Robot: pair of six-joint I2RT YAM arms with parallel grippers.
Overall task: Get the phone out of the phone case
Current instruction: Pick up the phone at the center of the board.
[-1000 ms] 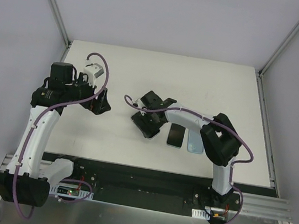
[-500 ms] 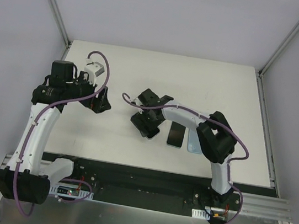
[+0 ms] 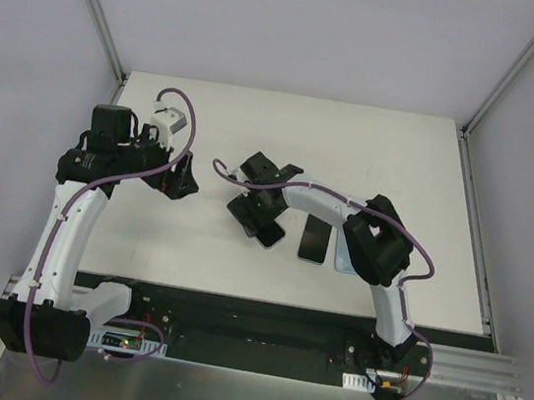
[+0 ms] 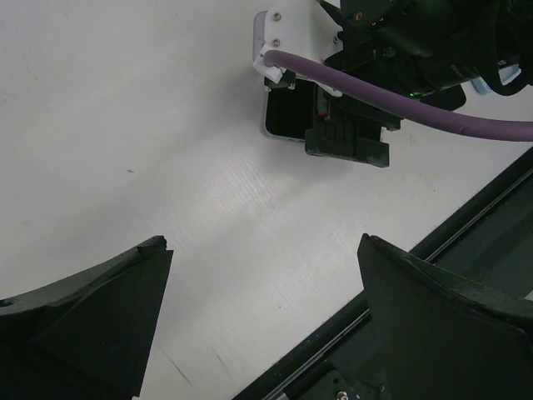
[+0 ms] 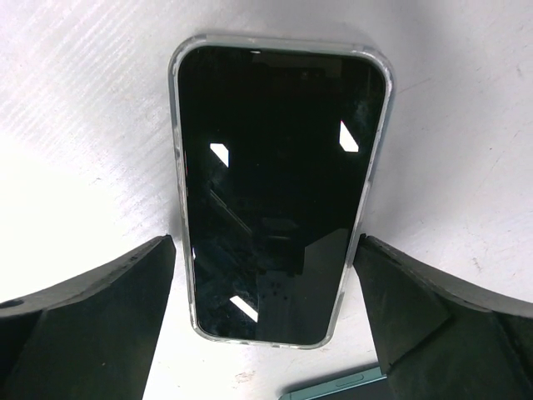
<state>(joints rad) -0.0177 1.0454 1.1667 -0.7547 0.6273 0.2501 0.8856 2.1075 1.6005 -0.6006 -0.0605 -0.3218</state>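
My right gripper closes on the phone next: both fingers reach down to the tabletop, on either side of the long sides of the clear rim (image 5: 189,260).
A phone (image 5: 279,192) with a black screen and a clear rim, which looks like its case, lies flat on the white table (image 5: 92,108). My right gripper (image 5: 265,250) hovers over its near end, open, one finger on either side and neither clearly touching it. From above, the right gripper (image 3: 257,211) covers most of that phone (image 3: 270,233). My left gripper (image 3: 176,178) stands apart to the left, open and empty. In the left wrist view the left gripper (image 4: 262,250) frames bare table, and the phone (image 4: 287,112) shows under the right wrist.
A second dark phone (image 3: 314,240) and a light blue case (image 3: 346,258) lie just right of the right gripper. A teal edge (image 5: 341,386) shows at the bottom of the right wrist view. The black base rail (image 3: 250,317) runs along the table's near edge.
The right gripper has shifted a little to the left over the phone. The phone stays on the table. The left arm has barely moved.
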